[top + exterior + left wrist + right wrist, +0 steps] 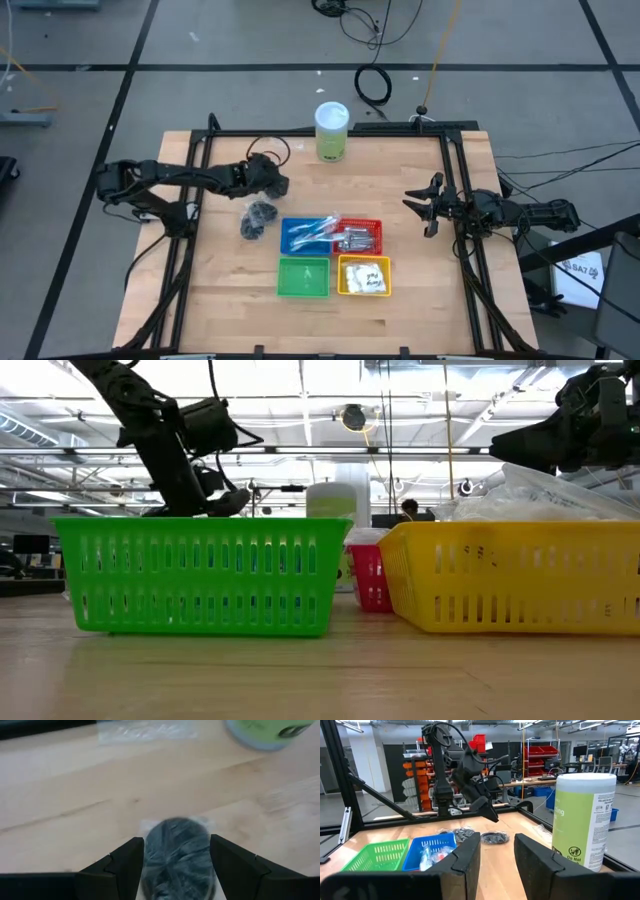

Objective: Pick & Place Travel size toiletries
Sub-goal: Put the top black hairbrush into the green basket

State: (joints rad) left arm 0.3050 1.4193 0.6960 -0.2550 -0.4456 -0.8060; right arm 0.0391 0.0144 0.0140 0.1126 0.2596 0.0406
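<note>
The top black hairbrush needs sorting into the green basket, so my left gripper should grab it by its wrapped middle [176, 860] next.
My left gripper [279, 186] [177, 842] is open and hovers low over the table's far left part. Its fingers stand on either side of a clear-wrapped black hairbrush that lies on the wood just below them. More hairbrushes [258, 219] [464, 833] lie in a small heap nearer to me. Pale sticks [314, 231] fill the blue basket, silver tubes [353, 239] the red one and white sachets [366, 279] the yellow one. My right gripper [428, 207] [497, 845] waits open above the table's right edge.
Four small baskets sit together mid-table: blue [290, 240], red [377, 228], green [303, 277] and yellow [345, 287]. A tall green cylinder with a white lid [332, 131] stands at the far edge. Black frame rails run along both sides. Bare wood lies near and right.
</note>
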